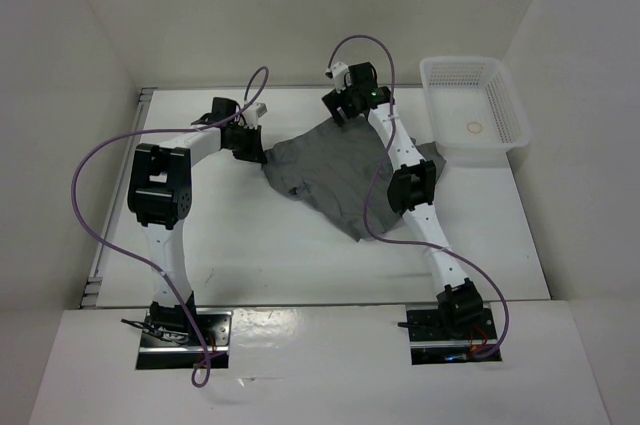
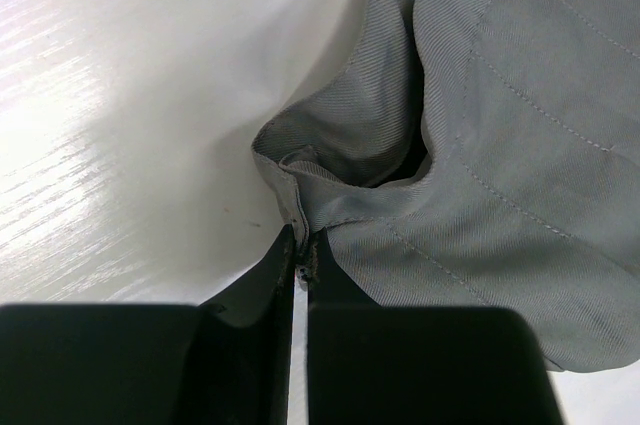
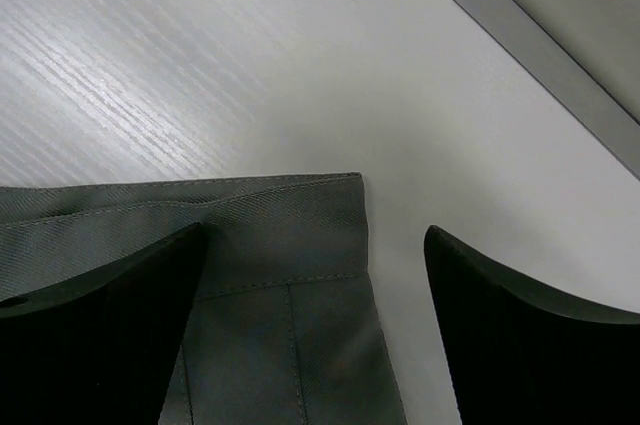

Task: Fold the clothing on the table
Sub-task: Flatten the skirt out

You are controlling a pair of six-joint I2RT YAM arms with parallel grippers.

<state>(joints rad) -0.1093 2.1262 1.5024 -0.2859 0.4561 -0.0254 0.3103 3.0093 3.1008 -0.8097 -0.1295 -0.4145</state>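
Note:
Next, the right gripper grabs the clothing (image 1: 330, 170) by its flat stitched corner, opposite the waistband corner in my left gripper, to spread the clothing flat for folding.
The grey clothing (image 1: 330, 170) lies crumpled in the middle of the white table (image 1: 300, 265), reaching under the right arm. My left gripper (image 1: 250, 142) is at its left edge. In the left wrist view that gripper (image 2: 300, 248) is shut on a bunched waistband corner of the clothing (image 2: 500, 145), which is drawn up into a fold. My right gripper (image 1: 340, 110) is at the far edge of the cloth. In the right wrist view it (image 3: 315, 245) stands open over a flat stitched corner of the clothing (image 3: 290, 215), gripping nothing.
A white mesh basket (image 1: 497, 105) stands at the far right of the table with a small round thing (image 1: 476, 128) inside. A metal rail (image 3: 530, 45) runs along the table's far edge, close beyond the right gripper. White walls enclose the table.

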